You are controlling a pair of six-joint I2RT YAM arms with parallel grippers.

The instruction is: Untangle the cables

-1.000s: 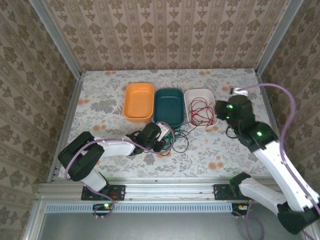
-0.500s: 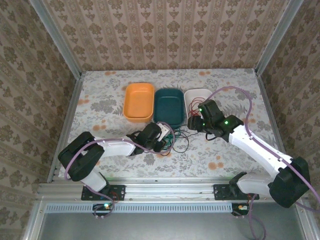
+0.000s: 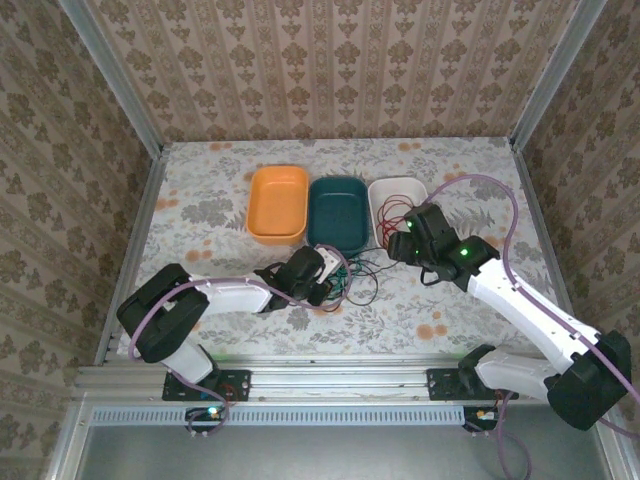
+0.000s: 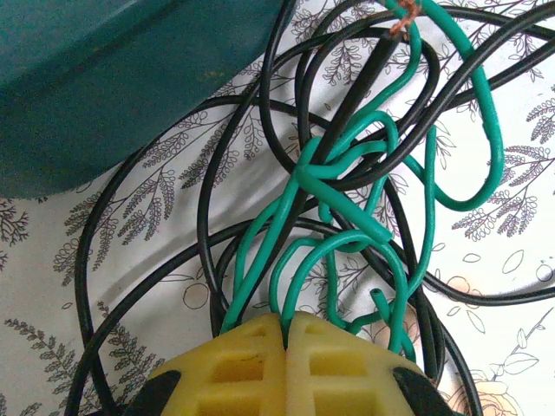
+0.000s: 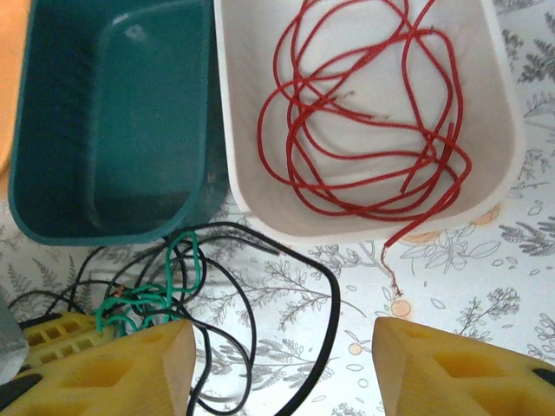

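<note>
The black cable needs to be pulled free and untangled. My right gripper needs to grab it by its loose loop outside the green knot next.
A green cable is knotted in loops with a black cable on the table, right in front of the teal tray. My left gripper is shut on loops of the green cable; from above it sits at the tangle. A red cable lies coiled in the white tray, one end trailing over the rim onto the table. My right gripper hangs open above the table just in front of that tray, a black cable loop below it and the green cable at its left.
Three trays stand in a row at mid-table: orange, teal and white. My left gripper's yellow fingers show at the lower left of the right wrist view. The walls close in the table on three sides.
My right arm swung from the right side of the white tray leftward and down toward the tangle, then eased back slightly. The left arm and its hold on the green cable stayed put.
</note>
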